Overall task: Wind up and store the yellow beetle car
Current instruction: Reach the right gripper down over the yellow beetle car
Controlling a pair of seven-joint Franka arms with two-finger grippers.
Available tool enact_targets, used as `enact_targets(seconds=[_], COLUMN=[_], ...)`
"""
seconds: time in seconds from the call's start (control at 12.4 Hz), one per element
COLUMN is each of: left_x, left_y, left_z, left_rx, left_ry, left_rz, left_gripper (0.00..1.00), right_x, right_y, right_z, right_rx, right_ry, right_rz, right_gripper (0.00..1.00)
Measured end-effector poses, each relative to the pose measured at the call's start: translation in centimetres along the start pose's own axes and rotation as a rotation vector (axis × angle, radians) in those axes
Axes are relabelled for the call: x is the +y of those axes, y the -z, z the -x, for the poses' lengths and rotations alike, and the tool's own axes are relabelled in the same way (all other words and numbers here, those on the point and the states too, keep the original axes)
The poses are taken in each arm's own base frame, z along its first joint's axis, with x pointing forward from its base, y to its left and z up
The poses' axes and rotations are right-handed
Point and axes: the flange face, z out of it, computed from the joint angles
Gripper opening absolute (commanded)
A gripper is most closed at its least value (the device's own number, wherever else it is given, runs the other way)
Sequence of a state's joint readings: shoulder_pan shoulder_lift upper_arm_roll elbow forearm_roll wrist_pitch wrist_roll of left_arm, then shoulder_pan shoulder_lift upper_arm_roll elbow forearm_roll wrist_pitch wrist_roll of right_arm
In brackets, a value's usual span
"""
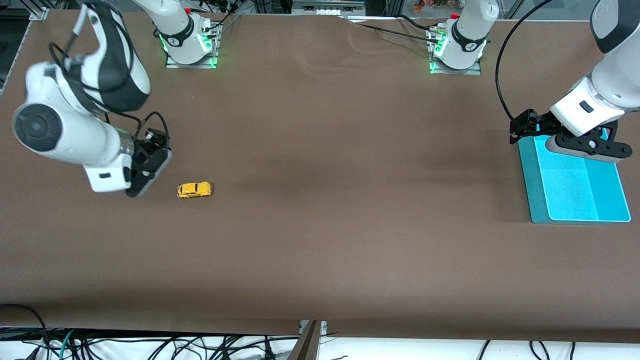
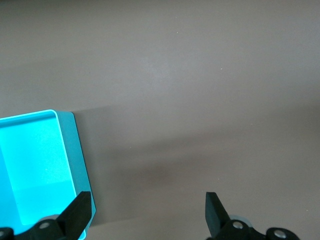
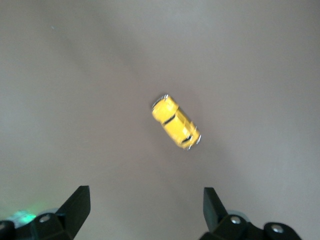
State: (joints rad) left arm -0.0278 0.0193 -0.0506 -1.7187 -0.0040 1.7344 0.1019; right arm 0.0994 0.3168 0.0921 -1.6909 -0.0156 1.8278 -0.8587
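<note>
I need to grab the yellow beetle car by its cabin sides with my right gripper next, so its wheels stay free to roll for winding.
The yellow beetle car (image 1: 194,189) (image 3: 176,121) stands on its wheels on the brown table, toward the right arm's end. My right gripper (image 1: 142,180) (image 3: 145,202) hangs open over the table just beside the car, nothing between its fingers. At the left arm's end of the table, my left gripper (image 1: 585,146) (image 2: 148,210) is open and empty above the edge of a turquoise tray (image 1: 532,190) (image 2: 75,150).
The turquoise tray has nothing in it. The two arm bases (image 1: 189,42) (image 1: 457,47) stand along the table edge farthest from the front camera. Cables (image 1: 150,347) hang below the table's edge nearest to the front camera.
</note>
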Motion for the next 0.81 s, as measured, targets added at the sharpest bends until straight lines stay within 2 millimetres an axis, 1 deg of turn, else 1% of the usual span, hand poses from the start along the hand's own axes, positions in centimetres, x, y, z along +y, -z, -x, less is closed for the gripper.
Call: enact_targets(seconds=[0.24,0.4,0.48,0.81], left_x=[0.0,0.0,0.0,0.0], left_y=[0.0,0.0,0.0,0.0], left_z=[0.0,0.0,0.0,0.0], left_rx=[0.0,0.0,0.0,0.0], left_ry=[0.0,0.0,0.0,0.0], left_rz=[0.0,0.0,0.0,0.0], left_gripper=[1.0,1.0,1.0,1.0], right_x=[0.2,0.0,0.3,1.3], right_y=[-6.7,-10.1,-11.5,-17.3], right_z=[-0.4,-0.2,-0.1,0.3], right_rx=[0.049,0.06,0.064,0.077], right_ry=[0.235,0.407,0.461,0.515], right_rz=[0.068,0.097,0.107,0.1], right_gripper=[1.0,1.0,1.0,0.98])
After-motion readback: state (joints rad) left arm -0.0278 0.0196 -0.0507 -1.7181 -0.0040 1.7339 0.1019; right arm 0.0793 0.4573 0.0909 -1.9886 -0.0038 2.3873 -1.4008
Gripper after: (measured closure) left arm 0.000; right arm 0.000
